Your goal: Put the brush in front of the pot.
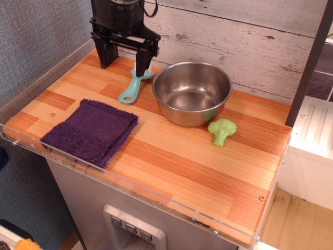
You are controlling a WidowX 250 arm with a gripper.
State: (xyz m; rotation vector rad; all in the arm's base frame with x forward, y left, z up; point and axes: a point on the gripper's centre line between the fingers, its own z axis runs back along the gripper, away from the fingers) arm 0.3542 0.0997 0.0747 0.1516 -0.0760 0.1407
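Next, my gripper grabs the teal brush's handle, close to the head (136, 82), to put the brush in front of the pot (192, 92).
The teal brush (131, 88) lies on the wooden counter at the back left, its white bristles toward the wall and its holed handle end pointing forward. The shiny steel pot (192, 92) stands just to its right, upright and empty. My black gripper (125, 58) hangs open over the back left of the counter. Its right finger (144, 61) stands in front of the brush head and hides most of the bristles. Its left finger is farther left, clear of the brush. It holds nothing.
A folded purple cloth (91, 131) lies at the front left. A light green toy broccoli (221, 130) lies right in front of the pot. A clear plastic rim (130, 187) runs along the counter's front edge. A dark post (309, 62) stands at the right.
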